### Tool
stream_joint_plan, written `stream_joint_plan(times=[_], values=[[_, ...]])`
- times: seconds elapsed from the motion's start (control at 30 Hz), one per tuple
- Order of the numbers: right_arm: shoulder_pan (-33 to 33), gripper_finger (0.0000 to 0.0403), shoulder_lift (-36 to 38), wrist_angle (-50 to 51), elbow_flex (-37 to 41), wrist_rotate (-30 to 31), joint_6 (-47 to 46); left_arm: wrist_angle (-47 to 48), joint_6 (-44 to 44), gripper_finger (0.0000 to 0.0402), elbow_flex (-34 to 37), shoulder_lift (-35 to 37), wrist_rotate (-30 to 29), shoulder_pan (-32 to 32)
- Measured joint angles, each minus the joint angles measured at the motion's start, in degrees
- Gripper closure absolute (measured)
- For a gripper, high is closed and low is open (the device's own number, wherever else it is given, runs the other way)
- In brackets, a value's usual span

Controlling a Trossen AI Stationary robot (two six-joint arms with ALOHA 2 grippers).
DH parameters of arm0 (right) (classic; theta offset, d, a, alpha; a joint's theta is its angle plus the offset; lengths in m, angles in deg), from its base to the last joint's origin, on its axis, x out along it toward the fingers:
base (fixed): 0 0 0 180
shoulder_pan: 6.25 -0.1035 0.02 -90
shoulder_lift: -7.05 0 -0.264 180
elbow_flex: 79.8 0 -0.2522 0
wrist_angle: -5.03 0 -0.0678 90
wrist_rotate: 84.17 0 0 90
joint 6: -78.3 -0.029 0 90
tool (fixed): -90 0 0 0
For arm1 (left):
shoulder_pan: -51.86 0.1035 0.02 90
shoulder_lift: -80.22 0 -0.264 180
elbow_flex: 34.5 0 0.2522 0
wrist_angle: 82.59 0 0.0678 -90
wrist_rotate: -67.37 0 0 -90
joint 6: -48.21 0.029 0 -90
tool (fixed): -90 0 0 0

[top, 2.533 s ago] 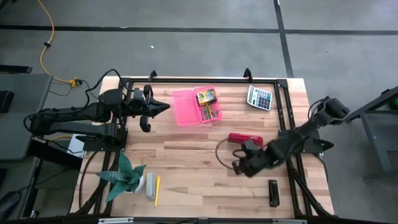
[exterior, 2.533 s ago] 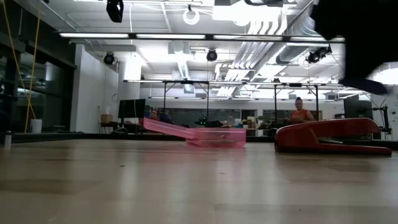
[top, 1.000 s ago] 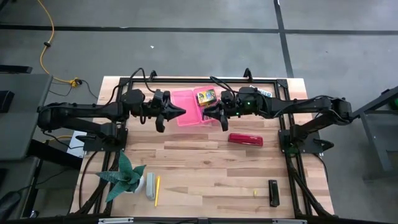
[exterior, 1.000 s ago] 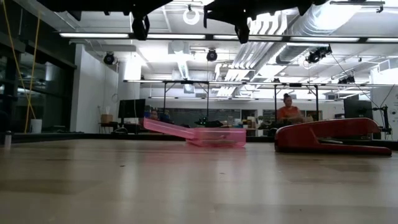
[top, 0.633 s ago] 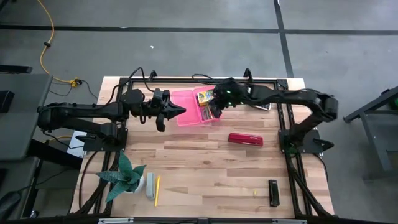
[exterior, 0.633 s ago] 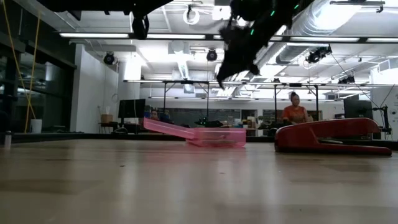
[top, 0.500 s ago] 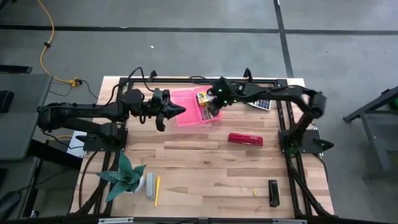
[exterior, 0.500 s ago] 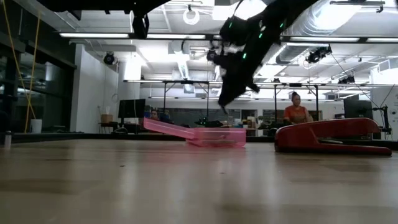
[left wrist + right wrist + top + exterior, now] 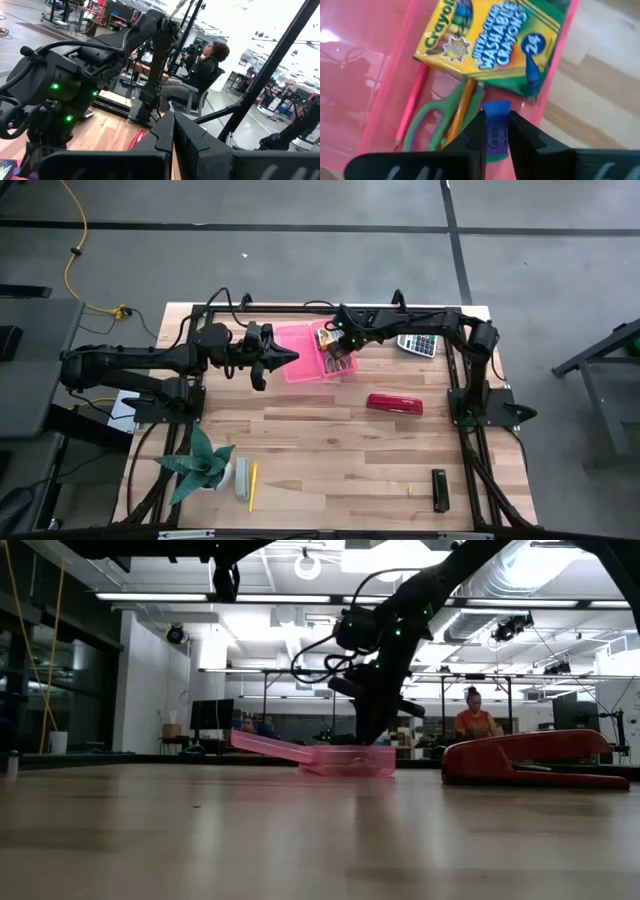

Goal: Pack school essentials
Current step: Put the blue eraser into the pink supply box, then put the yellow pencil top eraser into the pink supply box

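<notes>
My right gripper opens now, since the small blue piece (image 9: 496, 127) hangs over the green-handled scissors (image 9: 427, 122) inside the box, so the piece would lie in the box.
An open pink pencil box (image 9: 300, 355) sits at the table's far middle, its lid (image 9: 270, 746) sloping up to the left. Inside lie a yellow-green crayon box (image 9: 492, 42), green-handled scissors (image 9: 427, 122), an orange pencil (image 9: 462, 107) and a pink pencil (image 9: 410, 107). My right gripper (image 9: 337, 352) points down into the box, shut on a small blue piece (image 9: 496, 127). My left gripper (image 9: 288, 358) is shut and hovers level at the box's left edge. A yellow pencil (image 9: 253, 485) and a black piece (image 9: 439, 489) lie near the table's near edge. My right gripper pinches the small blue piece between its two fingers (image 9: 475, 135), which lie on the piece's two long sides. It comes from above, pointing down. The piece's free end (image 9: 496, 107) sticks out past the fingertips, just over the scissors and the orange pencil in the pink box.
A red stapler (image 9: 395, 404) lies right of centre, a calculator (image 9: 418, 343) at the far right. A green spiky plant (image 9: 200, 462) stands near the left near corner beside a grey piece (image 9: 240, 478). A black frame rims the table. People sit in the room beyond.
My right gripper has tipped from level to pointing down above the pink box, and come down into the box with the blue piece. My left arm has stayed still.
</notes>
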Motion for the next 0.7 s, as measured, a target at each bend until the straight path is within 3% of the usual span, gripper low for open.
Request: stream_joint_plan(times=[0.13,0.37,0.7], values=[[-0.02,0.0361,0.00,0.66,0.00,-0.09,-5.27,0.02,-0.02,0.0401,0.00,0.00,0.00,0.00],[-0.02,0.0351,0.00,0.77,0.02,-1.14,-5.44,0.01,-0.02,0.0402,0.00,0.00,0.00,0.00],[-0.02,0.0231,1.78,1.90,0.11,-1.34,-1.16,0.00,0.22,0.0401,0.00,0.32,0.16,0.11]])
